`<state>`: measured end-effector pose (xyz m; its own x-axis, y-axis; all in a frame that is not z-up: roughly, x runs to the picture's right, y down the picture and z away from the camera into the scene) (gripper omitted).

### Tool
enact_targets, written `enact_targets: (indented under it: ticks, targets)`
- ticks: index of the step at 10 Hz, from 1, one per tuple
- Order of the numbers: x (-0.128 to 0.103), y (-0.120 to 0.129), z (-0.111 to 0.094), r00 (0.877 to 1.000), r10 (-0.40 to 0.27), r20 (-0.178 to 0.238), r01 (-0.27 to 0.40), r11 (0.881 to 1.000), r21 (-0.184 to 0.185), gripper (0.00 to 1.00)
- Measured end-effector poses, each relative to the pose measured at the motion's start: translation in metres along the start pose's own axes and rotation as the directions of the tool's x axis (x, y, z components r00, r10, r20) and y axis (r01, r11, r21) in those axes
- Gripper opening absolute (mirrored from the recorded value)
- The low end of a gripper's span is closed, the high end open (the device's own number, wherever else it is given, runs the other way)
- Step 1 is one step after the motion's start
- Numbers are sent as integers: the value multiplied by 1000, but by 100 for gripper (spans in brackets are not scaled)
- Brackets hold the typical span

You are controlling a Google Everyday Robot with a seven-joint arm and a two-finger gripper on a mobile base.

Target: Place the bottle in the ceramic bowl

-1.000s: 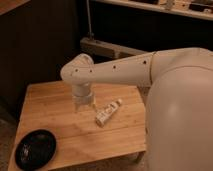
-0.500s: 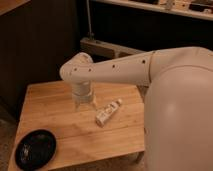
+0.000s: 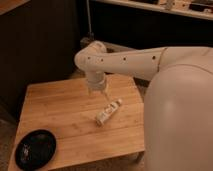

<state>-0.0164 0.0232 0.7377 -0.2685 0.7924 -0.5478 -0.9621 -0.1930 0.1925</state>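
My gripper is to place the small white bottle in the ceramic bowl (image 3: 36,148), so it needs to grab the bottle by its body (image 3: 107,114) next.
The small white bottle (image 3: 108,111) lies on its side on the wooden table (image 3: 60,110), right of the middle, with its cap pointing to the back right. The shallow black ceramic bowl (image 3: 36,148) sits at the table's front left corner, with nothing of the task in it. My gripper (image 3: 98,93) points down over the table just behind and left of the bottle, apart from it. Its fingers are open and hold nothing.
My white arm (image 3: 135,62) reaches in from the right, and my large white body (image 3: 180,120) fills the right side and hides the table's right edge. A dark wall and shelving stand behind the table. The floor lies to the left.
The gripper has moved right and slightly back, closer to the bottle. The bottle and bowl have not moved.
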Motion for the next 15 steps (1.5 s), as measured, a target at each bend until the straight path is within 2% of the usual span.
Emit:
enact_targets:
  ticks: [2, 3, 5, 10, 15]
  targets:
    - [-10, -32, 7, 994, 109, 11, -108, 994, -21, 65]
    - [-7, -45, 15, 988, 153, 6, -153, 987, -43, 65]
    - [4, -57, 32, 978, 207, -6, -207, 976, -75, 65]
    - [14, -42, 82, 961, 273, -51, -277, 952, -128, 65]
    - [17, -23, 130, 953, 289, -86, -300, 938, -172, 65]
